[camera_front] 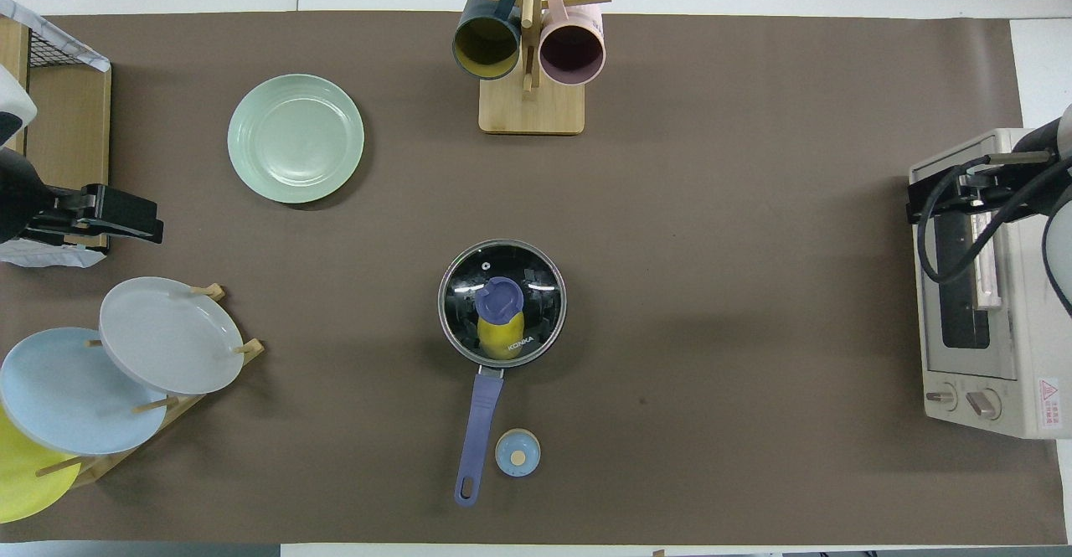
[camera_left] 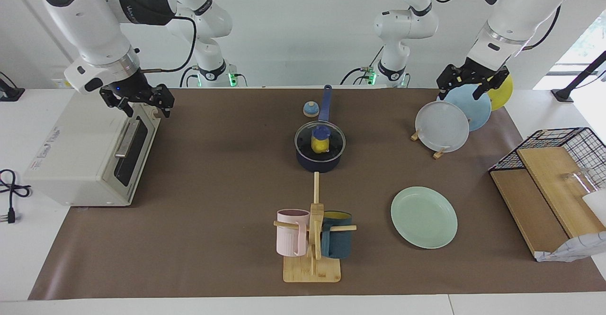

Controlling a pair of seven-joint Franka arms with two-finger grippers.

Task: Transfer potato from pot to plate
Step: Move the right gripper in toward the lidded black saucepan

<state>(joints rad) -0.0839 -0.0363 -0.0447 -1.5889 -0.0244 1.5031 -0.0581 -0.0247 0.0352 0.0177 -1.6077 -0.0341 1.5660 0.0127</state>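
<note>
The glass lid needs to come off the pot so that I can reach the potato. My right gripper needs to grab the lid by its blue knob next.
The dark navy pot stands mid-table, its long blue handle pointing toward the robots. A glass lid with a blue knob sits on it. The yellow potato lies inside and shows through the lid, also in the overhead view. The mint-green plate lies flat and empty, farther from the robots and toward the left arm's end. My left gripper hangs open by the near edge of the wire basket. My right gripper hangs open over the toaster oven. Both are empty.
A toaster oven stands at the right arm's end. A mug tree with a pink and a teal mug is farther out than the pot. A rack holds grey-white, light blue and yellow plates. A small blue round piece lies beside the handle. A wire basket holds boards.
</note>
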